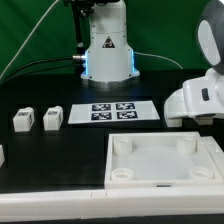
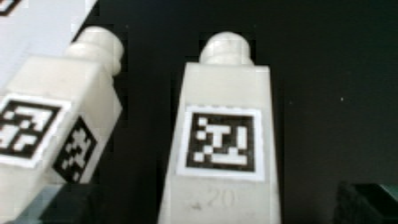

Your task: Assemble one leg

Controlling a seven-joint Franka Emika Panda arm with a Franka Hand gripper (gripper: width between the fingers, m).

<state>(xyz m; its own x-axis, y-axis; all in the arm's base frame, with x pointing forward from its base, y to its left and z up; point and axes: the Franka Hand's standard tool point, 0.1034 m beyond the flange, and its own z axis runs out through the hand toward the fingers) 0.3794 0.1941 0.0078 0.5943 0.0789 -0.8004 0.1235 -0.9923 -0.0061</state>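
The white leg [image 2: 222, 198] sits between my fingers, which reach down below its marker on either side, so my gripper should close. Closing now would catch it.
In the wrist view two white legs lie side by side on the black table, each with a black-and-white marker on its face. My gripper [image 2: 217, 205] is open. Its dark fingers [image 2: 370, 200] stand on either side of one leg [image 2: 222, 125] with a gap on each side, not touching it. The other leg [image 2: 54, 110] lies just outside one finger. In the exterior view my arm's white hand [image 1: 197, 98] hangs low at the exterior view's right and hides the fingertips and whatever lies under them. Two more legs [image 1: 22, 120] [image 1: 52, 118] lie at the exterior view's left.
The large white tray-shaped piece [image 1: 165, 185] with corner sockets lies at the front. The marker board [image 1: 112, 112] lies in the middle before the robot base [image 1: 108, 55]. A small white part [image 1: 2, 155] shows at the left edge. A marker corner [image 2: 9, 6] shows beyond the legs.
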